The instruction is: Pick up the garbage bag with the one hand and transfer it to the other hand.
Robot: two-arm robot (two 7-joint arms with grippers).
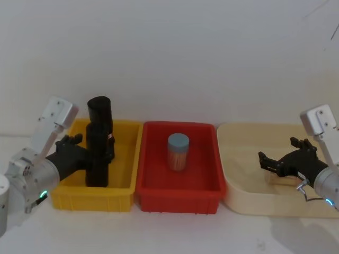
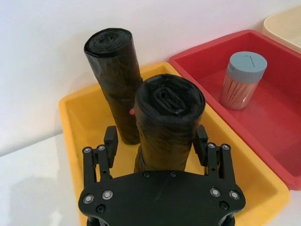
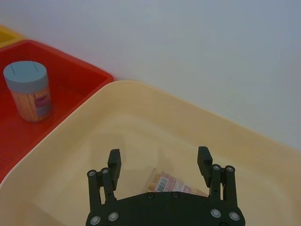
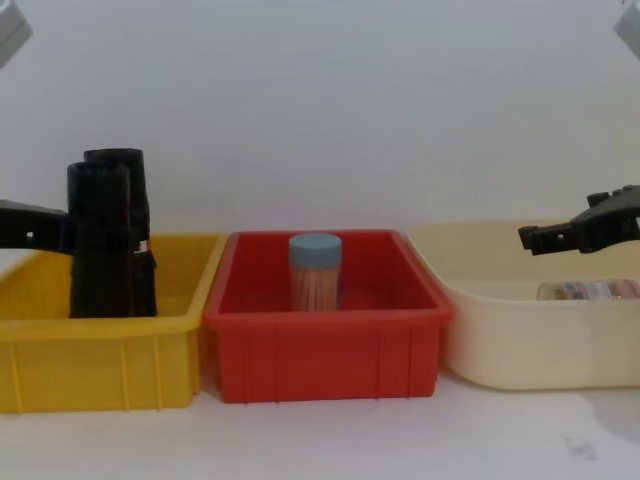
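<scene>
My left gripper grabs the bag by its upper half (image 4: 99,195) next, since the yellow bin's sides close around the bottom of the garbage bag (image 4: 100,250).
The garbage bag (image 1: 97,161) (image 2: 169,117) (image 4: 100,250), a matte black roll, stands upright in the yellow bin (image 1: 92,198). My left gripper (image 1: 95,149) (image 2: 156,136), on the green-ringed arm, is open and straddles the roll about halfway up. One finger (image 2: 201,137) lies against the roll; the other finger (image 2: 110,137) stands a little apart from it. A second black roll (image 1: 99,111) (image 2: 115,61) with a small red-and-white label stands just behind. My right gripper (image 1: 278,151) (image 3: 159,160) (image 4: 560,225), on the blue-ringed arm, hangs open over the cream tray (image 1: 265,203).
A red bin (image 1: 177,198) between the yellow bin and the tray holds a toothpick jar (image 1: 178,152) with a grey-blue lid. A labelled packet (image 3: 171,183) lies in the cream tray under my right gripper. A white wall stands close behind the bins.
</scene>
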